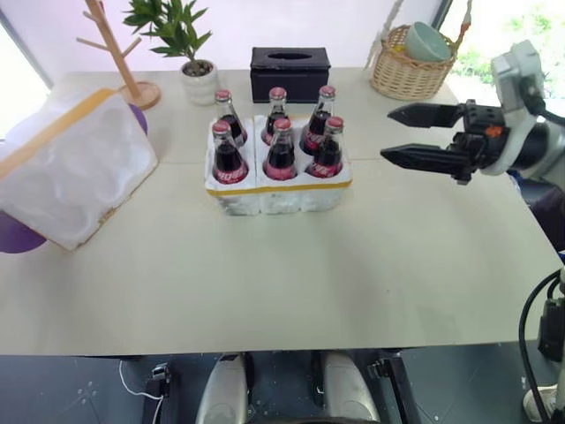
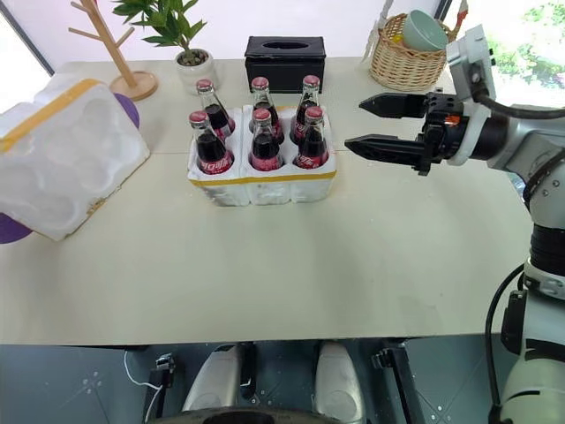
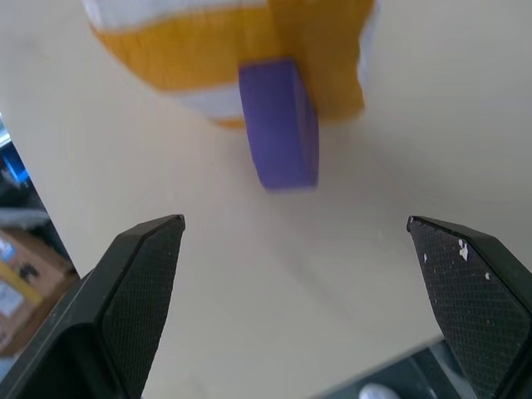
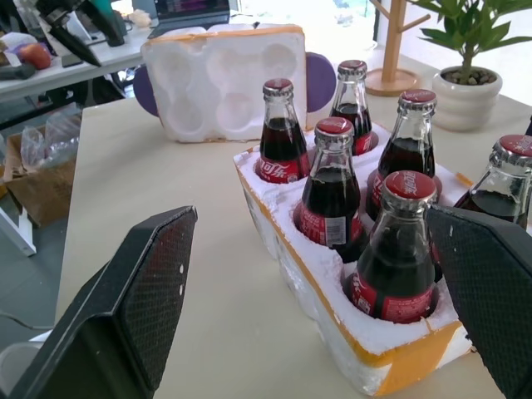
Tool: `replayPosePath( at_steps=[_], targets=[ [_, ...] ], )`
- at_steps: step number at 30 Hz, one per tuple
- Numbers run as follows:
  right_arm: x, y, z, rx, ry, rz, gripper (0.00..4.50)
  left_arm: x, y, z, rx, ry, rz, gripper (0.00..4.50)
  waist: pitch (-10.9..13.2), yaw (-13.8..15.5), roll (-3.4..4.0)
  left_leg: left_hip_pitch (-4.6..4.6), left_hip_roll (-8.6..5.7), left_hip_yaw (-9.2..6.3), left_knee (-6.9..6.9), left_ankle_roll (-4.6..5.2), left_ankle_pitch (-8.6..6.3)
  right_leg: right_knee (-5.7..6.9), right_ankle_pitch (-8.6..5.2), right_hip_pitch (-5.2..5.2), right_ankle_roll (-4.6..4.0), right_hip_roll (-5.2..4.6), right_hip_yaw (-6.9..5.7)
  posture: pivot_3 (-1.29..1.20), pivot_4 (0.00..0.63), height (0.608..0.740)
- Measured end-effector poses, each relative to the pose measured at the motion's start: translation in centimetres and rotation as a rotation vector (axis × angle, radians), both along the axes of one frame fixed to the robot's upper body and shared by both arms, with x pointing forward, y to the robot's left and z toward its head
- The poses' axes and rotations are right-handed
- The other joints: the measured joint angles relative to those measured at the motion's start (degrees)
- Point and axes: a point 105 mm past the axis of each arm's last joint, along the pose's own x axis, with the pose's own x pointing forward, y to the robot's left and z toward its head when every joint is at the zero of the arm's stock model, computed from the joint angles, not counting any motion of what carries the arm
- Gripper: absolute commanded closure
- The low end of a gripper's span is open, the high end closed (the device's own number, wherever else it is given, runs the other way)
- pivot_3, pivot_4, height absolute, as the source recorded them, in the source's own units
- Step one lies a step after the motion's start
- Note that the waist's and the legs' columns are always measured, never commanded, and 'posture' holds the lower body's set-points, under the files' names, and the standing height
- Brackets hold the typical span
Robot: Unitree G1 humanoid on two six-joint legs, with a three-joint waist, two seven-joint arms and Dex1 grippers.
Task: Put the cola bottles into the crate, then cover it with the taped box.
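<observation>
The taped box is far wider than my open fingers, so my left gripper should next grab the box by the narrow purple tab on its end.
Several cola bottles with red caps stand upright in the wells of the crate, a low white foam tray with a yellow tape band, at the table's middle. The taped box stands tilted at the left edge, its hollow side facing the crate. My right gripper hovers level just right of the crate, pointing at it, jaws wide open and empty; its wrist view looks across the bottles to the box. My left gripper is open over bare table near the box's yellow-taped corner.
A black tissue box, a potted plant and a wooden rack stand behind the crate. A wicker basket with a green bowl sits at the back right. Purple handles stick out from the ends of the box.
</observation>
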Motion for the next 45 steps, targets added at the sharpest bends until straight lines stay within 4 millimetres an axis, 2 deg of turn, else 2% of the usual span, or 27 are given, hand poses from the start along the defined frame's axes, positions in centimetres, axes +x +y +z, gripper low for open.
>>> replayPosePath(
  at_steps=[5, 15, 18, 21, 27, 28, 35, 38, 40, 43, 45],
  targets=[
    [-0.3, 0.1, 0.3, 0.011, 0.004, -0.011, 0.03, 3.6, -0.7, -2.8, -0.031, 0.063, -0.011, 0.00, 0.0, 0.0, -0.13, -0.06, 0.00, -0.02, 0.35, 0.00, 0.01, 0.12, 0.03, 0.08, 0.05, 0.00, -0.02, 0.00, 0.150, 0.736],
    [-0.9, -0.9, 1.3, 0.031, -0.013, -0.067, 0.03, 6.7, -1.5, -5.5, -0.004, 0.121, 0.008, 0.00, 0.0, 0.0, -0.19, -0.10, 0.01, -0.03, 0.54, 0.02, -0.01, 0.13, 0.06, 0.12, 0.12, -0.04, -0.01, 0.00, 0.150, 0.736],
    [-1.1, -1.2, 1.2, 0.026, -0.012, -0.086, 0.03, 7.1, -1.6, -5.6, 0.013, 0.116, 0.012, 0.00, 0.0, 0.2, -0.19, -0.09, 0.00, -0.05, 0.56, 0.02, 0.00, 0.17, 0.06, 0.13, 0.12, -0.06, -0.01, 0.00, 0.150, 0.736],
    [-1.4, -1.4, 1.2, 0.032, -0.013, -0.093, 0.00, 7.6, -1.6, -5.7, 0.022, 0.094, 0.030, 0.88, 0.0, 0.4, -0.18, -0.06, 0.00, -0.06, 0.62, 0.02, 0.00, 0.28, 0.06, 0.14, 0.12, -0.06, -0.01, 0.00, 0.150, 0.736],
    [-1.7, -1.6, 1.0, 0.032, -0.012, -0.109, 0.00, 8.3, -2.1, -5.8, 0.006, 0.078, 0.017, 3.86, -0.1, 1.3, -0.17, -0.03, 0.00, -0.06, 0.71, 0.02, 0.00, 0.39, 0.06, 0.15, 0.12, -0.06, 0.00, 0.00, 0.150, 0.736],
    [-1.7, -1.6, 1.0, 0.032, -0.013, -0.113, 0.00, 8.3, -2.2, -5.8, 0.003, 0.078, 0.013, 4.09, -0.1, 1.4, -0.17, -0.03, 0.00, -0.06, 0.72, 0.02, 0.00, 0.40, 0.06, 0.15, 0.12, -0.06, -0.01, 0.00, 0.150, 0.736],
    [-1.7, -1.9, 0.1, 0.017, 0.014, -0.128, 0.00, 8.3, -2.4, -5.7, -0.007, 0.078, -0.004, 4.09, -0.1, 1.4, -0.16, -0.03, 0.00, -0.07, 0.74, 0.02, 0.00, 0.43, 0.06, 0.15, 0.12, -0.06, -0.01, 0.00, 0.150, 0.736],
    [-1.8, -2.2, 0.1, -0.003, 0.016, -0.142, 0.00, 8.6, -2.7, -5.3, 0.009, 0.058, -0.044, 4.09, -0.1, 1.4, -0.20, -0.04, 0.00, -0.08, 0.75, 0.02, 0.00, 0.42, 0.06, 0.15, 0.12, -0.06, -0.01, 0.00, 0.150, 0.736],
    [-1.8, -2.5, -0.2, -0.015, 0.017, -0.159, 0.00, 9.3, -3.3, -4.3, 0.034, -0.010, -0.101, 4.09, -0.1, 1.3, -0.30, -0.06, 0.01, -0.10, 0.75, 0.02, 0.00, 0.41, 0.06, 0.15, 0.12, -0.06, -0.02, 0.00, 0.150, 0.736],
    [-1.6, -3.0, -0.9, -0.030, 0.033, -0.184, 0.00, 11.1, -4.8, -0.6, 0.167, -0.222, -0.220, 4.09, 0.0, 1.3, -0.31, -0.10, 0.00, -0.10, 0.76, 0.02, 0.00, 0.38, 0.06, 0.15, 0.12, -0.08, -0.01, 0.00, 0.150, 0.736],
    [-1.6, -3.2, -1.4, -0.031, 0.049, -0.194, 0.00, 12.3, -6.5, 2.2, 0.227, -0.379, -0.285, 4.09, 0.0, 1.4, -0.31, -0.09, 0.00, -0.10, 0.77, 0.01, 0.00, 0.40, 0.06, 0.15, 0.12, -0.08, -0.01, 0.00, 0.150, 0.736]
  ],
)
